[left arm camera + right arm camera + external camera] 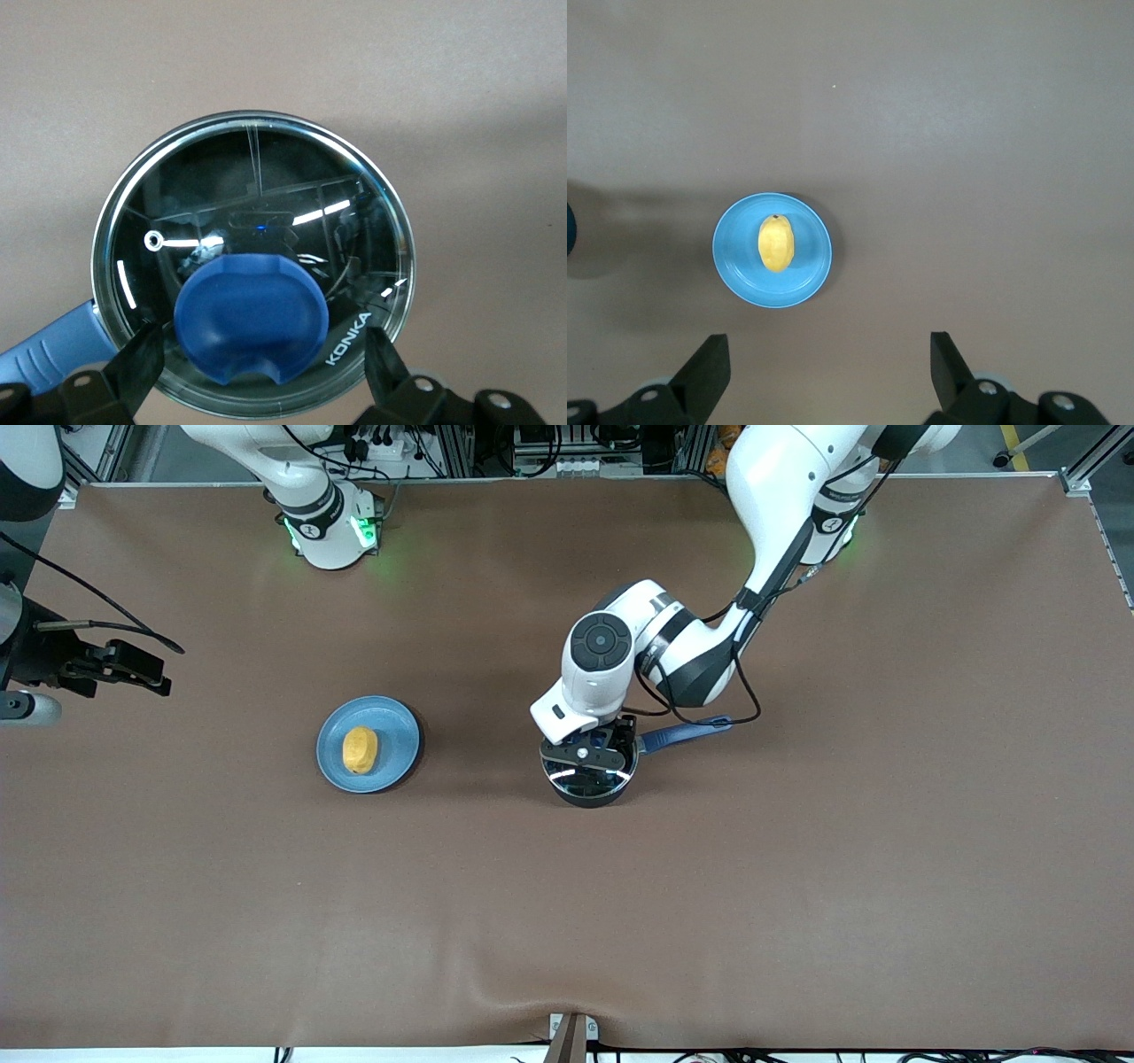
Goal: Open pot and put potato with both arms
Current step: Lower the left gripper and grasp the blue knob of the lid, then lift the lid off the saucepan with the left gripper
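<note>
My fingers are down beside the blue knob (252, 310) over the lid (257, 177) in the wrist view. My left gripper needs to close on the knob, as it would hold it now.
The pot (587, 788) is a small black saucepan with a blue handle (687, 734). It stands mid-table with a glass lid (257, 195) on it, and the lid has a blue knob (252, 310). My left gripper (586, 755) is open just above the lid, with one finger on each side of the knob and not touching it; it also shows in the left wrist view (261, 350). The yellow-orange potato (360, 749) lies on a light-blue plate (394, 726). My right gripper (142, 669) is open and empty, held high toward the right arm's end of the table. Its wrist view shows the gripper (828, 354), the potato (776, 243) and the plate (735, 261).
The brown table mat (797, 886) is bare around the pot and the plate. The plate lies beside the pot, toward the right arm's end. The arm bases stand along the table's edge farthest from the front camera.
</note>
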Motion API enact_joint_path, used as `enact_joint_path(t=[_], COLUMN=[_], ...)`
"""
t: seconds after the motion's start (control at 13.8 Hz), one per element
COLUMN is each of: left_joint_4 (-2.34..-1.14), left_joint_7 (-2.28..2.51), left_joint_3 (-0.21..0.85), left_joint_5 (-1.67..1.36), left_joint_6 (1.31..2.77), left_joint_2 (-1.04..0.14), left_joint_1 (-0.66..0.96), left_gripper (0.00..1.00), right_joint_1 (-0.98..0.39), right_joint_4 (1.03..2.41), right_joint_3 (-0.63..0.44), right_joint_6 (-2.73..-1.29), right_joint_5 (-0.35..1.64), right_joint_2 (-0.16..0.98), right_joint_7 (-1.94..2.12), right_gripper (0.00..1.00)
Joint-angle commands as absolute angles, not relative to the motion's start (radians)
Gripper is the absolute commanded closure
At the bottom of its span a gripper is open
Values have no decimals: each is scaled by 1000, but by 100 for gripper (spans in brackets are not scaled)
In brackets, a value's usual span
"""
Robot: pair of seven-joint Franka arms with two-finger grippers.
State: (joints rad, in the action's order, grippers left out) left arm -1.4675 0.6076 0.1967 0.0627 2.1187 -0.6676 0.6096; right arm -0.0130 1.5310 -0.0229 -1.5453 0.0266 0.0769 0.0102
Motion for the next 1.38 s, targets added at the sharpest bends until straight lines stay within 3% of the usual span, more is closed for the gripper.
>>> enact_joint_path(t=[0.0,0.07,0.36,0.51,0.8,1.01,1.3], left_joint_4=[-1463,-1465,-1463,-1460,-1456,-1453,-1456], left_joint_7=[624,624,627,630,632,630,563], left_joint_3=[192,192,193,195,196,193,190], left_joint_5=[75,75,71,71,71,33,17], left_joint_6=[2121,2121,2118,2117,2065,1959,1810], left_joint_2=[-673,-672,-672,-670,-629,-527,-396], left_joint_1=[612,611,609,607,601,591,445], left_gripper=[0,2,37,68,100,100,100], right_joint_1=[-11,-11,-12,-11,-11,-12,-11], right_joint_4=[1566,1566,1569,1571,1571,1571,1569], right_joint_3=[-20,-20,-20,-20,-20,-20,-20], right_joint_6=[-1554,-1554,-1555,-1555,-1555,-1555,-1555], right_joint_5=[29,29,29,29,29,29,29], right_joint_2=[41,41,41,41,41,41,41], right_joint_7=[6,6,6,6,6,6,6], right_gripper=[0,0,0,0,0,0,0])
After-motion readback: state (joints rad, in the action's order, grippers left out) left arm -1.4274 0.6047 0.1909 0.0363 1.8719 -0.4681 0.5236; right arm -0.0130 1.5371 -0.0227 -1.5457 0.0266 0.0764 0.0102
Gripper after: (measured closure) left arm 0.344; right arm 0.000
